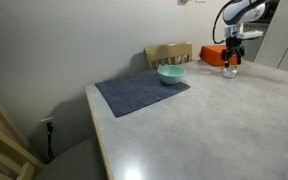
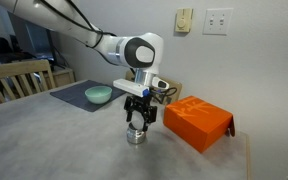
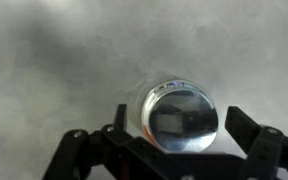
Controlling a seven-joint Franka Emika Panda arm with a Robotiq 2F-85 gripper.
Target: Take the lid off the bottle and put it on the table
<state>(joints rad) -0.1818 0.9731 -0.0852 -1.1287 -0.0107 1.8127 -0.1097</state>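
Observation:
I will next grab the rim of the jar's glossy grey lid on its opposite sides with my gripper, to lift the lid off. This leaves the jar's body free.
The jar [image 3: 180, 115] is a small clear round container standing upright on the pale table [image 2: 54, 145]. It shows in both exterior views [image 1: 230, 72] [image 2: 135, 136]. My gripper [image 3: 177, 127] is open, pointing straight down over the jar, with one finger on each side of it and a small gap on both sides. In both exterior views the gripper [image 1: 231, 62] [image 2: 137, 121] hangs just above the jar. In the wrist view the jar's top looks glossy grey. I cannot make out in any view whether this glossy grey top is the lid.
A big orange box [image 2: 197, 122] [image 1: 214, 55] lies close beside the jar near the table edge. A teal bowl [image 1: 171, 74] [image 2: 99, 95] stands on a dark placemat [image 1: 141, 92]. A wooden chair [image 1: 169, 53] stands behind the table.

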